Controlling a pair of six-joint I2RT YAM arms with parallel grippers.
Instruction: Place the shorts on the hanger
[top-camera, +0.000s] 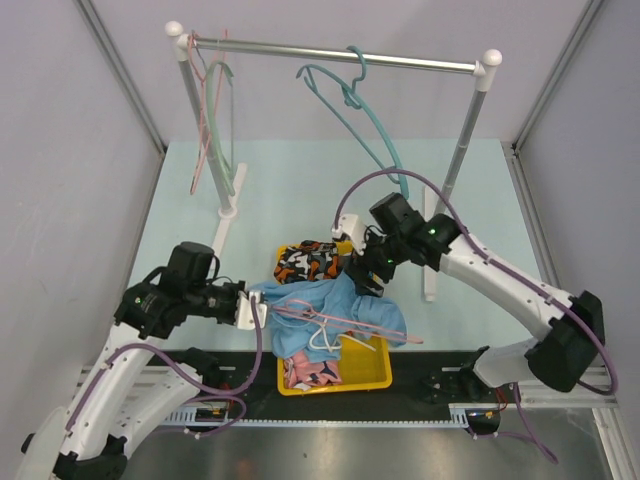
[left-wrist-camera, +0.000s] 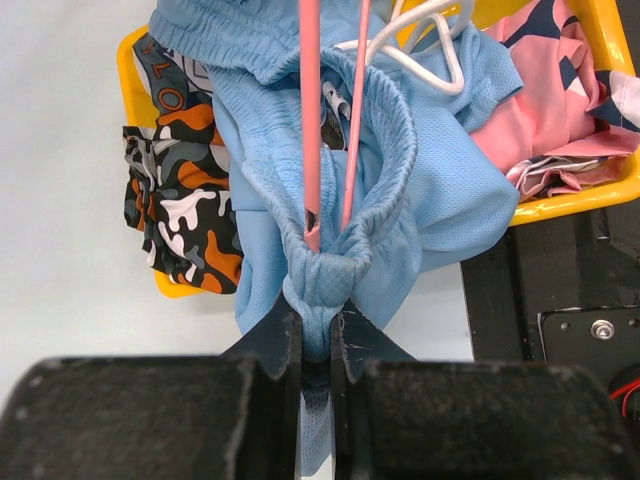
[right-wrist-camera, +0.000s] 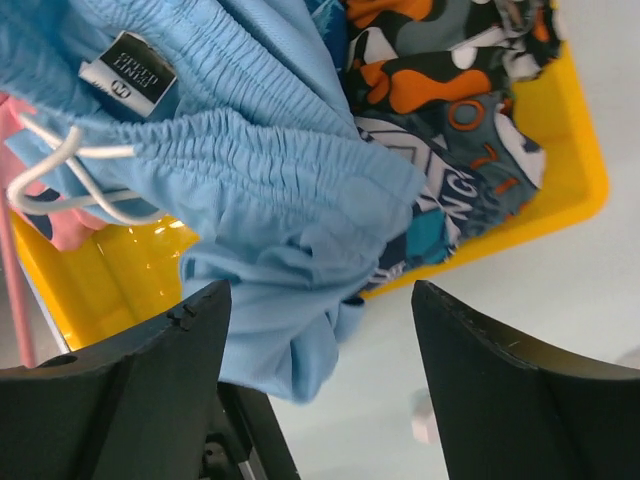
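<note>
My right gripper grabs the shorts' waistband (top-camera: 352, 288) (right-wrist-camera: 376, 196) next, at the end of the waistband opposite my left gripper. Then I stretch the waistband over the pink hanger.
The light blue shorts (top-camera: 350, 305) lie draped over the yellow basket (top-camera: 372, 377). Thin pink hanger bars (top-camera: 385, 330) run across them. In the left wrist view these bars (left-wrist-camera: 310, 120) pass through the open waistband of the shorts (left-wrist-camera: 430, 190). My left gripper (top-camera: 258, 305) is shut on a bunched fold of the waistband (left-wrist-camera: 316, 325). My right gripper (top-camera: 365, 275) is open and empty just above the shorts' far edge at the basket rim (right-wrist-camera: 320, 300). The white drawstring (right-wrist-camera: 60, 175) and the label show in the right wrist view.
The basket also holds orange-black-white patterned shorts (top-camera: 305, 260), teal patterned shorts (right-wrist-camera: 450, 200) and a pink patterned garment (top-camera: 312, 372). A white loop (left-wrist-camera: 425, 55) lies on the shorts. Behind stands a rack (top-camera: 340, 55) with a teal hanger (top-camera: 370, 125) and pink and green hangers (top-camera: 212, 130).
</note>
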